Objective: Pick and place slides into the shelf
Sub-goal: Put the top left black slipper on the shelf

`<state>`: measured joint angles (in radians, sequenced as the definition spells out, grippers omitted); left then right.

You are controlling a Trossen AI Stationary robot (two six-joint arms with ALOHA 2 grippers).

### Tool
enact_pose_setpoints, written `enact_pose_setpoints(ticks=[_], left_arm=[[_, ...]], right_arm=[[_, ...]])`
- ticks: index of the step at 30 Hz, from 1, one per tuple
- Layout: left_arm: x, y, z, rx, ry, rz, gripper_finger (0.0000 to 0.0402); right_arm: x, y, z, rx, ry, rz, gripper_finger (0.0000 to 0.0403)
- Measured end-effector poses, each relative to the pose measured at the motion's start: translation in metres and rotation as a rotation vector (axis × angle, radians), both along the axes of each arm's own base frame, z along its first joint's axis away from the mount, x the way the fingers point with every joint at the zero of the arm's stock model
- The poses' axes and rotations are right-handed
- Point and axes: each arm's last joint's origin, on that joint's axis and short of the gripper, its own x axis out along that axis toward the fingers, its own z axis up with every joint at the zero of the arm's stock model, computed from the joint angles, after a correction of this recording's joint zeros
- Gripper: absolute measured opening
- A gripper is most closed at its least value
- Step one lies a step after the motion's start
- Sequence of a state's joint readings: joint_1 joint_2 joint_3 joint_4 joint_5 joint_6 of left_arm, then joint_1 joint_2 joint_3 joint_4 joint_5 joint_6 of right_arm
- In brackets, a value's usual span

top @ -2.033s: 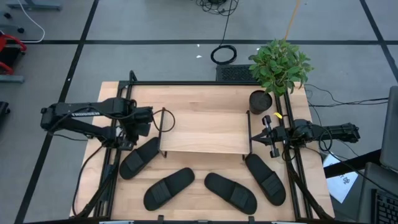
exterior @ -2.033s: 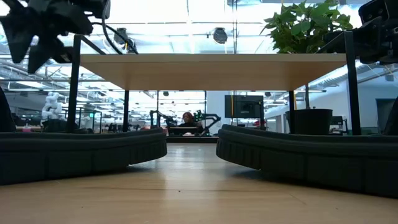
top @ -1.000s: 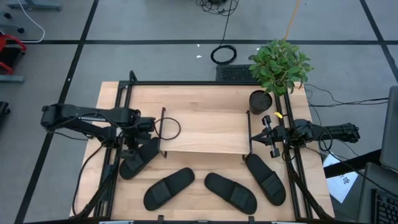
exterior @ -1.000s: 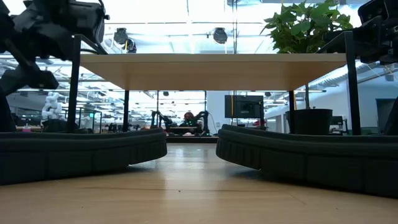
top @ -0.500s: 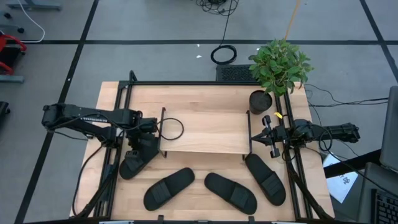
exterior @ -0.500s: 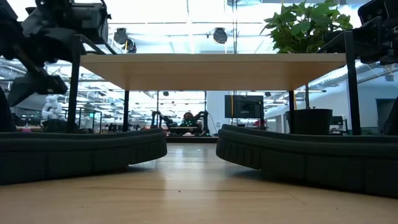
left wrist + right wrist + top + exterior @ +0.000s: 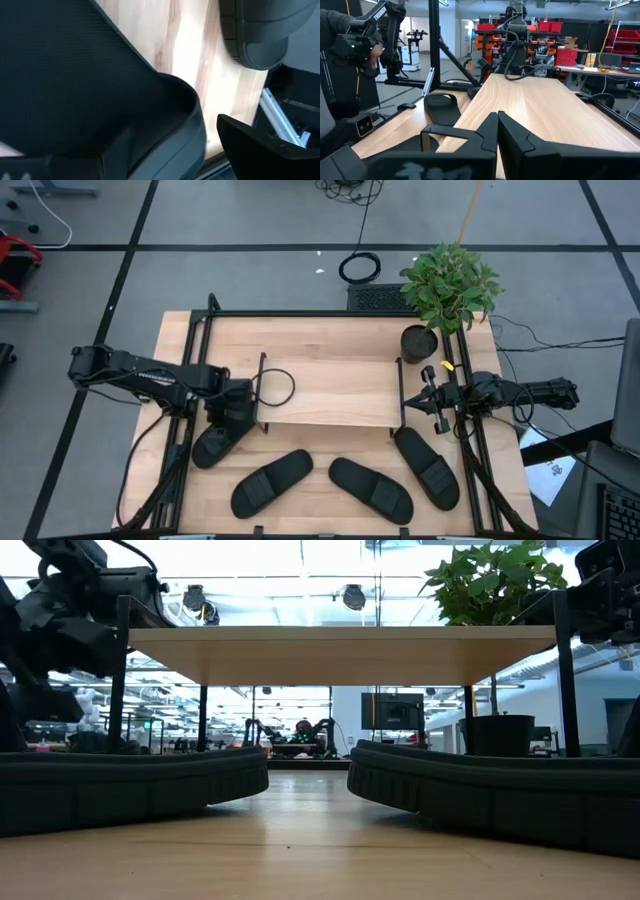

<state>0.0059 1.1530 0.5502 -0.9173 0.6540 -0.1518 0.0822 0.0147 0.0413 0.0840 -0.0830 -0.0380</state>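
The black slide has to go into the shelf (image 7: 330, 392), so my left gripper will grab its strap (image 7: 224, 432) next.
Several black slides lie on the table in front of the shelf (image 7: 330, 392): one at the left (image 7: 212, 442), two in the middle (image 7: 272, 483) (image 7: 372, 489), and one at the right (image 7: 427, 467). My left gripper (image 7: 232, 408) is open and low over the far end of the left slide. In the left wrist view that slide (image 7: 75, 75) fills the left part of the picture. One finger (image 7: 260, 150) stands beside it, with a strip of wood showing between them. My right gripper (image 7: 425, 393) waits shut at the shelf's right frame. My left gripper comes down from above over the left slide's far end, its fingers on either side of it. One finger (image 7: 260, 150) stands apart from the slide's edge (image 7: 192, 115). The slide hides the other finger, so I cannot tell whether it touches. The slide lies flat on the table.
A potted plant (image 7: 448, 285) stands at the shelf's far right corner. The shelf's black wire side frames (image 7: 262, 390) (image 7: 400, 390) rise next to both grippers. Bare wood shows under the shelf plank (image 7: 340, 652) between two slides (image 7: 130, 790) (image 7: 500, 795).
My left gripper has gone down and toward the table's near edge, onto the far end of the left slide, staying open. The slides lie where they were.
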Motion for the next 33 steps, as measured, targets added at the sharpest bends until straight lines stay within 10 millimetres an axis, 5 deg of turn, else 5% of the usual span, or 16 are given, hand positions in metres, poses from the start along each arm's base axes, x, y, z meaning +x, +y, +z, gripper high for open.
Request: enact_pose_setpoints(ticks=[11,20,33], left_arm=[[-0.005,-0.012,-0.004,0.008,0.055,-0.033,0.0253],[-0.001,-0.021,0.003,-0.034,0.053,-0.050,0.0019],[0.005,-0.043,0.054,0.084,-0.114,-0.086,0.0003]], right_arm=[[0.000,0.000,0.000,0.000,0.000,0.001,0.0000],[0.000,0.000,0.000,0.000,-0.001,0.001,0.0000],[0.000,0.000,-0.001,-0.001,0.007,0.001,0.0000]])
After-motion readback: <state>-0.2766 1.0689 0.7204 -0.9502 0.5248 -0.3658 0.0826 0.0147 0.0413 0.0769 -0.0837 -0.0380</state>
